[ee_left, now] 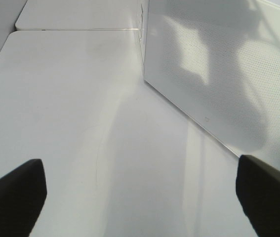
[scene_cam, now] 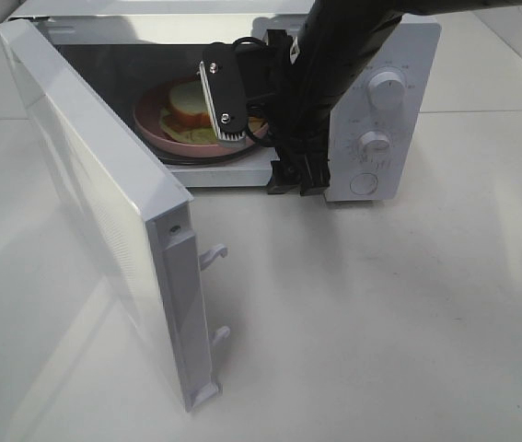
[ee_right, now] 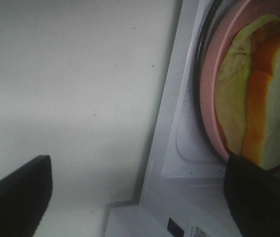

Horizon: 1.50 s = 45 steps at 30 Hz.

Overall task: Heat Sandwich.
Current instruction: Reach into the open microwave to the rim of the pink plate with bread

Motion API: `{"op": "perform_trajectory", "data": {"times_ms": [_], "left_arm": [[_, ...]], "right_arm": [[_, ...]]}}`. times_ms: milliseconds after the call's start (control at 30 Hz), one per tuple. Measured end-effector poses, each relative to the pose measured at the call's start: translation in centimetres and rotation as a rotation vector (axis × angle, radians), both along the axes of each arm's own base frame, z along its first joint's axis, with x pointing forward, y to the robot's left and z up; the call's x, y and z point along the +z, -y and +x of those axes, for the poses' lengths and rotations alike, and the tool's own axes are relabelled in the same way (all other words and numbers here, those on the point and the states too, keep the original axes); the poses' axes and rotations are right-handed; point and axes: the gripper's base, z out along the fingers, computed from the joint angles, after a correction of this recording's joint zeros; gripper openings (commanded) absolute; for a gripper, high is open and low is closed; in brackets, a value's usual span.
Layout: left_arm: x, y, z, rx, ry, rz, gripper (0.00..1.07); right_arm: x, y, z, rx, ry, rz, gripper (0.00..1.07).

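The plate has the oven's sides around its other sides, so my right gripper should next grab the plate by its rim facing the oven's opening.
The sandwich, tan bread with green filling, lies on a pink plate inside the white microwave, whose door stands swung open to the left. My right gripper is at the oven's opening, just above the plate's near rim, open with nothing held. The right wrist view shows the sandwich on the plate, with the right gripper spread wide and one fingertip beside the plate's edge. My left gripper is open over bare table, outside the exterior view.
The microwave's knobs face front on its right panel. The open door's latch hooks jut out over the white table. In the left wrist view the door's dotted outer face stands close on one side.
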Motion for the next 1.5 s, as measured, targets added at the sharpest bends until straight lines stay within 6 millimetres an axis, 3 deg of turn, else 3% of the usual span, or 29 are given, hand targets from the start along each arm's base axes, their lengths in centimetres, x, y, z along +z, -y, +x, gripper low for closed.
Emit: {"op": "perform_trajectory", "data": {"times_ms": [1133,1367,1500], "left_arm": [[0.0,0.0,0.0,0.001,0.0,0.001,0.99],[0.0,0.0,0.0,0.001,0.0,0.002,0.99],[0.0,-0.1,0.0,0.004,0.0,0.006,0.99]], "right_arm": [[-5.9,-5.1,7.3,0.006,0.068,0.033,0.88],[-6.7,-5.4,7.9,0.01,0.071,0.018,0.86],[-7.4,-5.5,8.0,0.01,0.056,0.009,0.79]]}}
